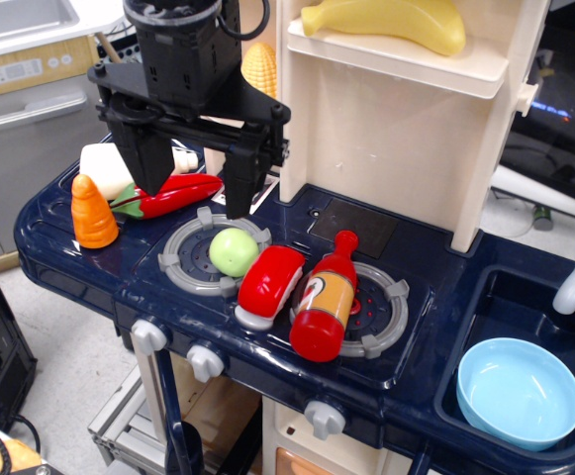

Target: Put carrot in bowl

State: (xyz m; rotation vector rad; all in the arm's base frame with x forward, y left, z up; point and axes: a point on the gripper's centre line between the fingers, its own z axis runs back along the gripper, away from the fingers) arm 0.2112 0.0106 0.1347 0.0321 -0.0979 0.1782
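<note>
The robot's gripper will next drop the orange carrot into the light blue bowl (520,391), so it will pick the carrot up by its narrow tip (85,190).
The carrot (93,213), a small orange ridged cone, stands upright at the left edge of the dark blue toy stove top (297,327). The light blue bowl (520,391) sits in the sink at the far right, empty. My black gripper (196,203) hangs above the back left of the stove, to the right of the carrot, over the red chili pepper (173,194). Its two fingers are spread apart with nothing between them.
A green ball (234,251) lies on the left burner. A red and white piece (270,285) and a toy ketchup bottle (329,297) lie mid stove. A white toy bottle (109,168) is behind the carrot. A cream shelf unit (396,119) holds a banana (391,22); a corn cob (259,67) stands behind the gripper.
</note>
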